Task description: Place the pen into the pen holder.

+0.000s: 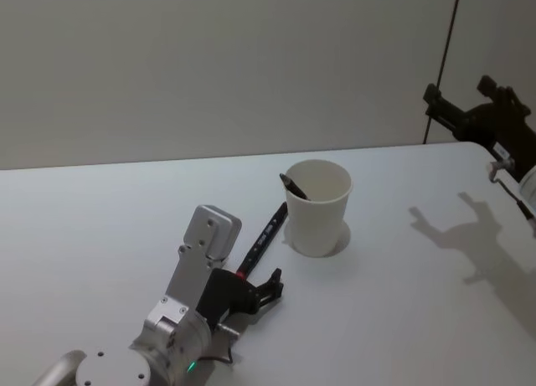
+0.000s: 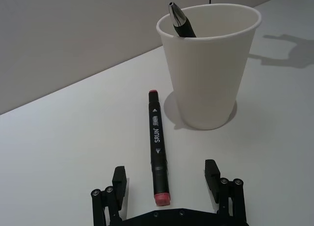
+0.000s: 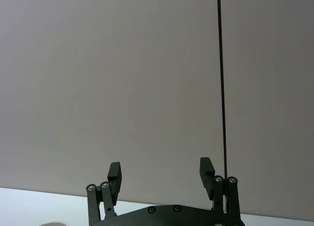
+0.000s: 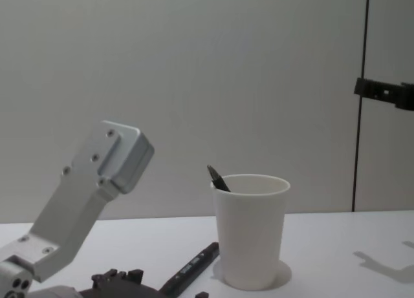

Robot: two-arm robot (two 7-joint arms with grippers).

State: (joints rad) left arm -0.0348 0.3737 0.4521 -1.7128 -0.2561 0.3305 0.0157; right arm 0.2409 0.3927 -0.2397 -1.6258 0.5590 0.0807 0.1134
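The left gripper grabs the black pen by its end away from the cup (image 2: 160, 181) next, since the white paper cup crowds one end of the pen.
A black pen (image 1: 265, 238) with red ends lies flat on the white table, its far end close beside the pen holder (image 1: 318, 208). The holder is a white paper cup (image 2: 208, 74) standing upright, with another dark pen (image 2: 180, 21) leaning inside it. My left gripper (image 2: 165, 169) is open and low over the table, one finger on each side of the lying pen's (image 2: 157, 147) near end, not closed on it. From the chest, pen (image 4: 191, 267) and cup (image 4: 251, 230) sit side by side. My right gripper (image 3: 160, 166) hangs open and empty, high at the far right (image 1: 459, 91).
The white table (image 1: 402, 319) runs back to a plain grey wall. A thin dark vertical line (image 1: 448, 59) marks the wall at the right. The right gripper's shadow (image 1: 456, 227) falls on the table right of the cup.
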